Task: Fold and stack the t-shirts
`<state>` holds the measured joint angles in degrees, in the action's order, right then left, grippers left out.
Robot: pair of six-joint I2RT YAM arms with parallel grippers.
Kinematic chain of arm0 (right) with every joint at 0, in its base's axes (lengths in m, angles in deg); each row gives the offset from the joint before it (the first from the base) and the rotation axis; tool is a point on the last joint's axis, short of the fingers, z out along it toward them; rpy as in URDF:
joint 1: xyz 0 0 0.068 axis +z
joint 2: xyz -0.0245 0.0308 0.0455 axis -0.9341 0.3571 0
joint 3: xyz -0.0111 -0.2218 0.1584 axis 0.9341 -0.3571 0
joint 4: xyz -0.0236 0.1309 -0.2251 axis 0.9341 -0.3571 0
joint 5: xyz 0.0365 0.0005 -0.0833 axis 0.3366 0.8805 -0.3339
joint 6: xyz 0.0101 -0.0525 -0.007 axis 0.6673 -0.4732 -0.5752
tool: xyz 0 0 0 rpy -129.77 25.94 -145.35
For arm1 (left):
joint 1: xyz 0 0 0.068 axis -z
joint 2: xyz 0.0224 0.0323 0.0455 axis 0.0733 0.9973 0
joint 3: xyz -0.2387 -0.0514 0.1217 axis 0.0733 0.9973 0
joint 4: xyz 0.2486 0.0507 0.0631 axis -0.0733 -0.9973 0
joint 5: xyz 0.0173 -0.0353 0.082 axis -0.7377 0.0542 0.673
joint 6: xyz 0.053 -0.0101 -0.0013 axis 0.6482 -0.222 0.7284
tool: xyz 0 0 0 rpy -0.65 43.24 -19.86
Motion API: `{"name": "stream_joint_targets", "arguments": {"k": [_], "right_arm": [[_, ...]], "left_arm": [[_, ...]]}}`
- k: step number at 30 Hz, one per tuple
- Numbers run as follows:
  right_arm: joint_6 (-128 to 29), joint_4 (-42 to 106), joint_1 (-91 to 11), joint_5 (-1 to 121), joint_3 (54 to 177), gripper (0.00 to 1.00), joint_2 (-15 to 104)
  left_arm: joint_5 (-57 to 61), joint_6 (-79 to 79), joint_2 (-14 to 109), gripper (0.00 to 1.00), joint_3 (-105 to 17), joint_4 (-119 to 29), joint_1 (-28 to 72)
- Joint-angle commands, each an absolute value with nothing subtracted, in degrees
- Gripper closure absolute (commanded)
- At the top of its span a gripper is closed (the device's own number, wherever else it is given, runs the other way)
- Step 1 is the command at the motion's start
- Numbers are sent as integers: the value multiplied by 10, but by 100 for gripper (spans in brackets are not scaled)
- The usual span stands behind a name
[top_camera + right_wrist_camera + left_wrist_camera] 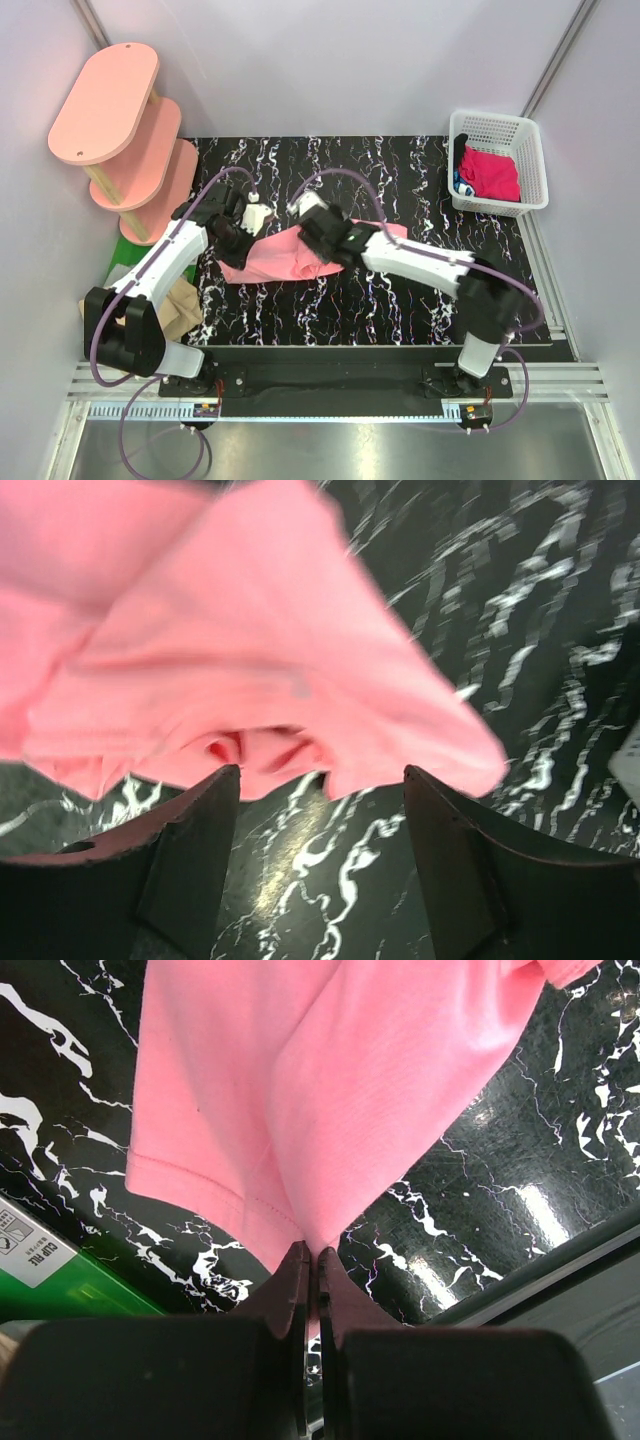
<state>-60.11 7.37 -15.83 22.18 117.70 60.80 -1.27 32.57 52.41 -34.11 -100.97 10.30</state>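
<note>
My right gripper grabs the salmon-pink t-shirt (275, 258) by its edge (336, 265) next, away from my left gripper's fold, to spread the shirt for folding.
The salmon-pink t-shirt (275, 258) lies bunched on the black marbled table (400, 300), left of centre. My left gripper (256, 216) is at its upper left edge. In the left wrist view the gripper (312, 1252) is shut on a fold of the shirt (330, 1090), which hangs above the table. My right gripper (312, 235) is over the shirt's right part. In the right wrist view it (320, 775) is open and empty, with the shirt's edge (250, 670) just beyond the fingertips. The tan-beige t-shirt (180, 305) lies at the table's left edge. The magenta-red t-shirt (490, 172) is in the basket.
A white lattice basket (530, 150) stands at the back right corner. Pink oval shelf boards (110, 100) stand at the back left. A green object (135, 250) lies by the table's left edge and also shows in the left wrist view (70, 1295).
</note>
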Motion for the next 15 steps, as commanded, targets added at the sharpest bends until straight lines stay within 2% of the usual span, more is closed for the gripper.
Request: {"name": "stream_joint_targets", "arguments": {"k": [1, 10, 15], "right_arm": [[-624, 71, -113, 236, 1170, 27, 678], [-634, 83, -76, 244, 1191, 29, 726], [-634, 88, -76, 243, 1206, 34, 745]], "left_arm": [[-15, 323, 524, 100, -340, -1004, 101], [-19, 328, 532, 100, -336, -999, 101], [-29, 326, 538, 100, -330, -994, 101]]}}
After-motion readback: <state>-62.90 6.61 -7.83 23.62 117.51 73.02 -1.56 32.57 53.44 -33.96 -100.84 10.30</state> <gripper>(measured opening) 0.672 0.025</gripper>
